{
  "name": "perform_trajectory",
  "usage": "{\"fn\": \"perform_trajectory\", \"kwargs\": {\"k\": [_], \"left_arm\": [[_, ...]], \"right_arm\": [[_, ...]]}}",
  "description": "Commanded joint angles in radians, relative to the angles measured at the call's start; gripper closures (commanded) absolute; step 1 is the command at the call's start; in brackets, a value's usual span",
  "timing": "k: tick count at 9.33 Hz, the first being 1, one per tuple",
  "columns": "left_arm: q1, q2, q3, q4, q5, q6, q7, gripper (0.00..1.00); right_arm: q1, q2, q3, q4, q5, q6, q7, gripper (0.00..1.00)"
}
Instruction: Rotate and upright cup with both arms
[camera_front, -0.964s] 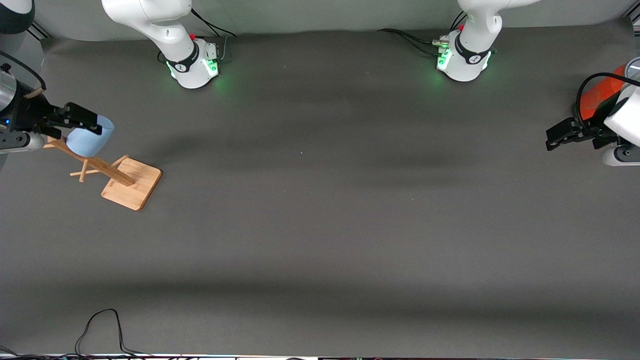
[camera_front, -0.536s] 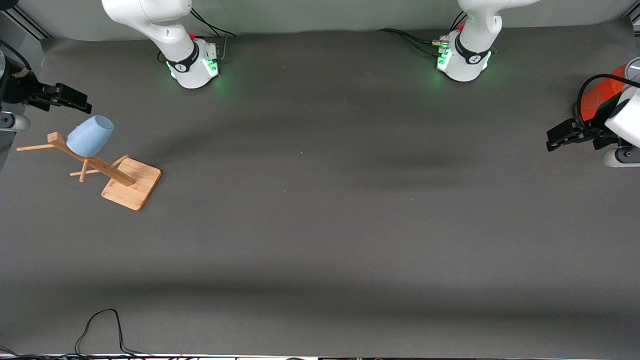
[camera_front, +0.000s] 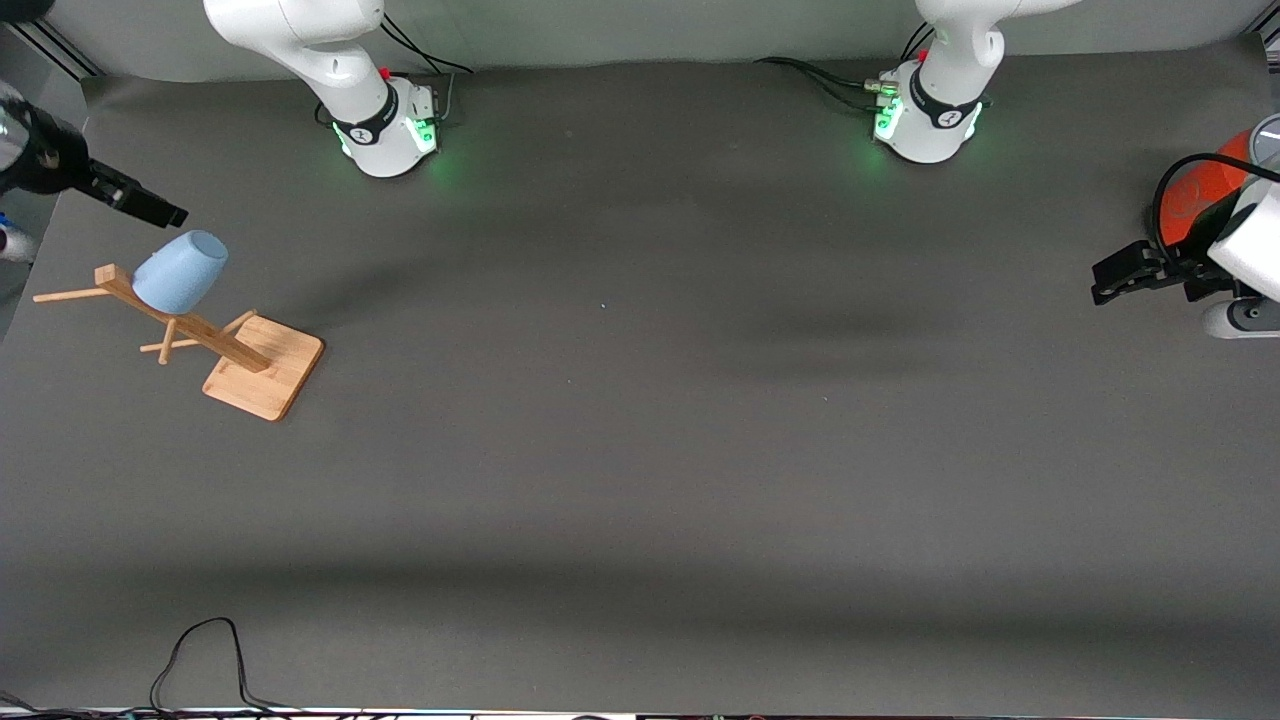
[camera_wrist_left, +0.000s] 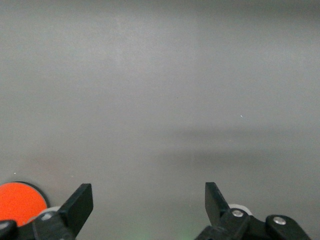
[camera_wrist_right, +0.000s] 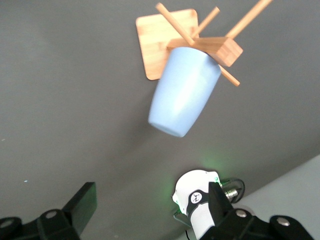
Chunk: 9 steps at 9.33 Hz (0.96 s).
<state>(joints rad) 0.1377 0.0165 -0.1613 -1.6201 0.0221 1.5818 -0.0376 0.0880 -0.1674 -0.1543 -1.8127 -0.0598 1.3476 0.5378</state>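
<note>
My right gripper grabs the cup (camera_front: 180, 272) by its sides near its closed base next, since its opening is over the peg, to slip it off the peg and rotate it.
The pale-blue cup (camera_front: 180, 272) hangs mouth-down and tilted on a peg of a wooden rack (camera_front: 265, 365) at the right arm's end of the table. It also shows in the right wrist view (camera_wrist_right: 184, 92), with the rack (camera_wrist_right: 165, 40) under it. My right gripper (camera_front: 155, 210) is open and empty, up in the air just clear of the cup; its jaws stand wide apart in its wrist view (camera_wrist_right: 150, 200). My left gripper (camera_front: 1115, 280) waits open and empty at the left arm's end of the table, jaws wide apart over bare mat (camera_wrist_left: 149, 197).
An orange-red cylinder (camera_front: 1195, 195) with a grey top stands by the left gripper and shows in the left wrist view (camera_wrist_left: 17, 202). A black cable (camera_front: 200, 650) lies at the table's near edge. The right arm's base (camera_wrist_right: 197, 197) shows past the right gripper.
The right gripper held the cup on the rack, then let go and drew back and up from it. The cup stays on the peg. The left arm has not moved.
</note>
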Motion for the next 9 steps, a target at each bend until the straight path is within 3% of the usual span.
{"fn": "perform_trajectory", "kwargs": {"k": [1,4,9], "left_arm": [[0.003,0.005,0.0,0.016,-0.008,-0.006,0.016,0.0],[0.003,0.005,-0.001,0.016,-0.008,-0.008,0.016,0.0],[-0.007,0.005,-0.001,0.017,-0.008,-0.005,0.016,0.0]], "right_arm": [[0.001,0.095,-0.071,-0.007,-0.011,0.022,0.054,0.01],[-0.004,0.15,-0.114,-0.019,-0.011,0.028,0.106,0.0],[0.002,0.144,-0.134,-0.134,0.008,0.093,0.191,0.0]]}}
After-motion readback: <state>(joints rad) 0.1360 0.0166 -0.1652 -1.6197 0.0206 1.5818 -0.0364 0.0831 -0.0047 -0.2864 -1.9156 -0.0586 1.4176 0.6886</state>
